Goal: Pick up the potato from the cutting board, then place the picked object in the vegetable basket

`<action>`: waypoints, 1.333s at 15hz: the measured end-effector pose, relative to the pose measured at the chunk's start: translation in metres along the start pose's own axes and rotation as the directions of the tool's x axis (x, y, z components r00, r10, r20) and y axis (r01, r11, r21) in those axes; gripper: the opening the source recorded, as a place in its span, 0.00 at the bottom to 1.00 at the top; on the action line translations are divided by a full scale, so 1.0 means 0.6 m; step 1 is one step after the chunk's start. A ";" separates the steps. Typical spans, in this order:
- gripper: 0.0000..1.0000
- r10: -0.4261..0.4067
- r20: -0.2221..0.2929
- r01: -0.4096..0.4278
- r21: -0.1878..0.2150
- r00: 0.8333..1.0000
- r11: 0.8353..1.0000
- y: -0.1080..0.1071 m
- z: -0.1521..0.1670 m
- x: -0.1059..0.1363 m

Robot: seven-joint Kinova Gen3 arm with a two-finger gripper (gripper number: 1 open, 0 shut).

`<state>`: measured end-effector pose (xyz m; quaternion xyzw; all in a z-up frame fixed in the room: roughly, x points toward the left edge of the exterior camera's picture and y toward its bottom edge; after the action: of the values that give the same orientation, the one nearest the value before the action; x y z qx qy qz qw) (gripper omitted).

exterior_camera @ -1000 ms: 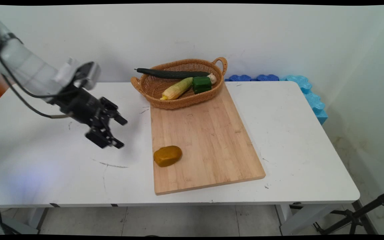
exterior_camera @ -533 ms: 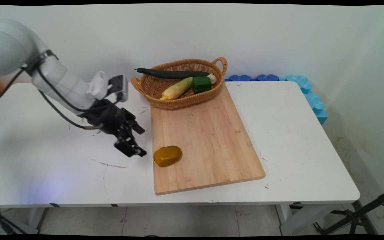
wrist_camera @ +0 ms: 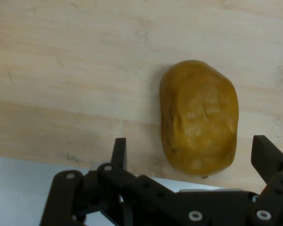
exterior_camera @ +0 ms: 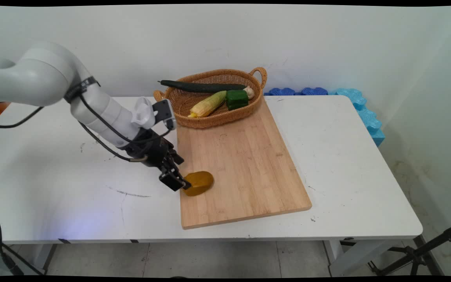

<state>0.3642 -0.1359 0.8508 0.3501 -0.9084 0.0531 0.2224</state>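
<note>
My gripper grabs the long sides of the brownish-yellow potato next, to add the potato to the vegetables in the wicker basket.
A brown-yellow potato [exterior_camera: 199, 182] [wrist_camera: 199, 123] lies near the left edge of a wooden cutting board [exterior_camera: 241, 164] [wrist_camera: 85, 61]. My black gripper [exterior_camera: 181, 174] [wrist_camera: 194, 153] is open and has reached the potato's left end. In the hand view the potato's near end sits between the two fingers [wrist_camera: 119, 151], closer to the right one, with a gap on each side. I hold nothing.
A wicker basket [exterior_camera: 178, 107] stands at the board's far end, holding a long cucumber [exterior_camera: 202, 86], a corn cob [exterior_camera: 209, 104], a green pepper [exterior_camera: 236, 99] and a pale garlic-like bulb [exterior_camera: 249, 92]. Blue foam blocks [exterior_camera: 362, 107] line the table's far right.
The arm has swung to the right and down across the table, bringing the open gripper from well left of the board up to the potato. The potato has not moved.
</note>
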 end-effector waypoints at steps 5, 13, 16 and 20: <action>1.00 -0.019 0.012 0.019 0.025 1.000 0.999 0.011 0.025 0.012; 0.00 -0.020 0.020 0.019 0.047 1.000 0.999 0.018 0.043 0.022; 0.00 -0.011 0.021 0.010 0.054 1.000 0.998 0.019 0.045 0.025; 0.00 0.013 0.010 -0.013 0.062 1.000 0.998 0.018 0.035 0.038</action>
<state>0.3341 -0.1472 0.8427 0.3512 -0.9096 0.0810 0.2068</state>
